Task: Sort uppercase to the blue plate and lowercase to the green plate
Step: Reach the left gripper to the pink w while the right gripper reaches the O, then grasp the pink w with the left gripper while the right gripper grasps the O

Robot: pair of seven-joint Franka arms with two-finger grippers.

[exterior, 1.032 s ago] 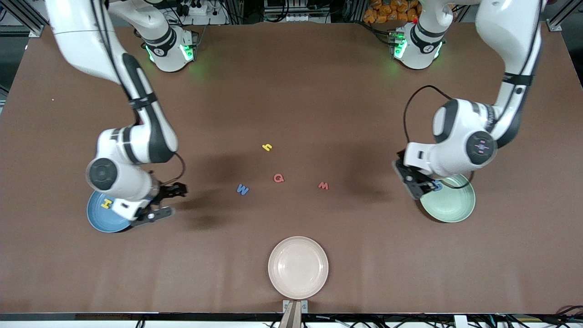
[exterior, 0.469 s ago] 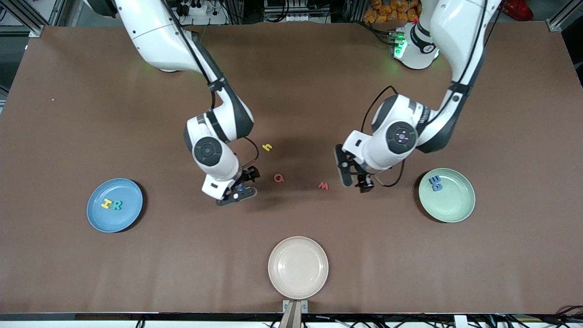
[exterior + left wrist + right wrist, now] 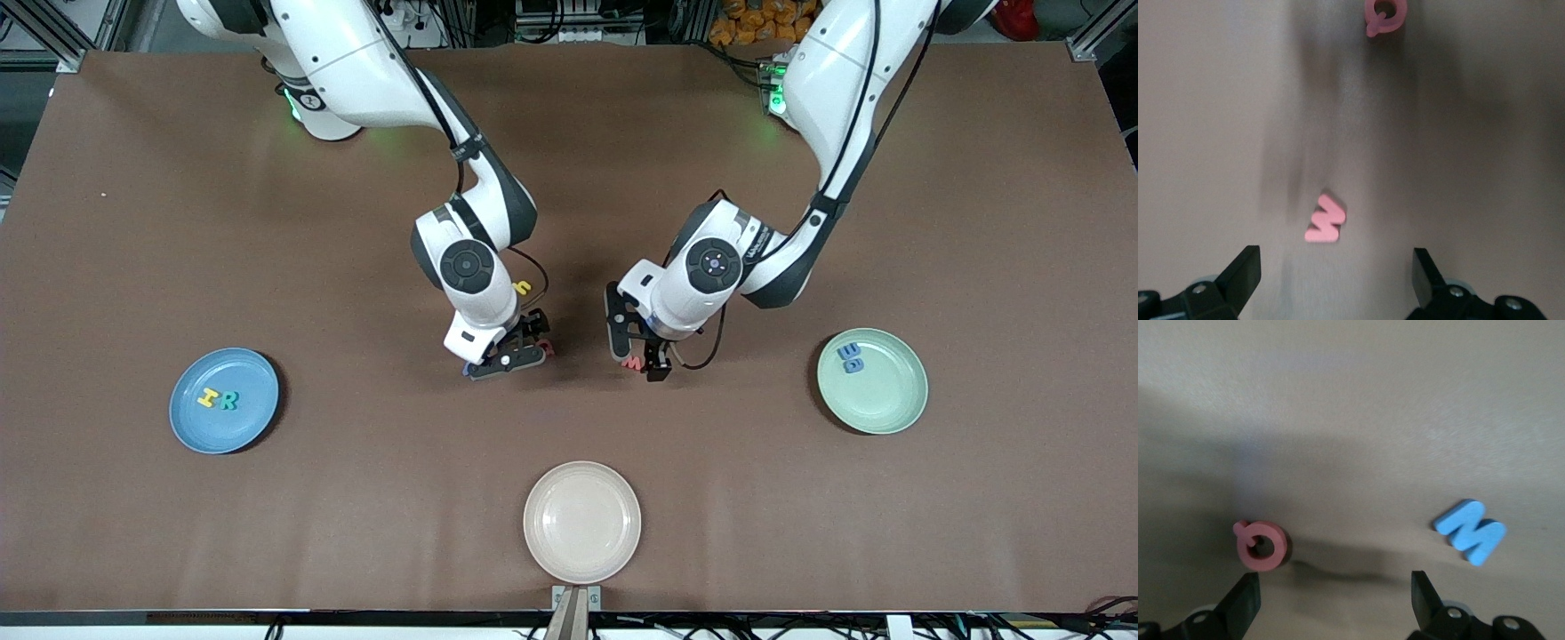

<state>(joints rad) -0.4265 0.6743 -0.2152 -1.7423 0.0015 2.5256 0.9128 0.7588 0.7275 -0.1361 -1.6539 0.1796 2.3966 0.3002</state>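
Note:
The red Q is ahead of my right gripper's fingers, so they would miss it now. They need to move about 5 cm across, toward the Q, first, then close on it.
The red w (image 3: 1326, 219) lies on the table just ahead of my open, empty left gripper (image 3: 1335, 280), which hovers low over it (image 3: 636, 351). The red Q (image 3: 1260, 547) and the blue W (image 3: 1471, 532) lie ahead of my open, empty right gripper (image 3: 1333, 603), which hangs between them (image 3: 516, 347). The Q also shows in the left wrist view (image 3: 1383, 15). The yellow h (image 3: 523, 287) lies by the right wrist. The blue plate (image 3: 222, 431) holds the yellow H (image 3: 206, 399) and the teal R (image 3: 228, 401). The green plate (image 3: 880, 400) holds two blue letters (image 3: 851, 358).
A cream plate (image 3: 581, 521) stands near the table's edge closest to the front camera, midway between the two arms' ends. The two grippers are close together over the table's middle.
The right gripper has moved from the blue plate toward the red Q. The left gripper has moved over the red w. Both stay open.

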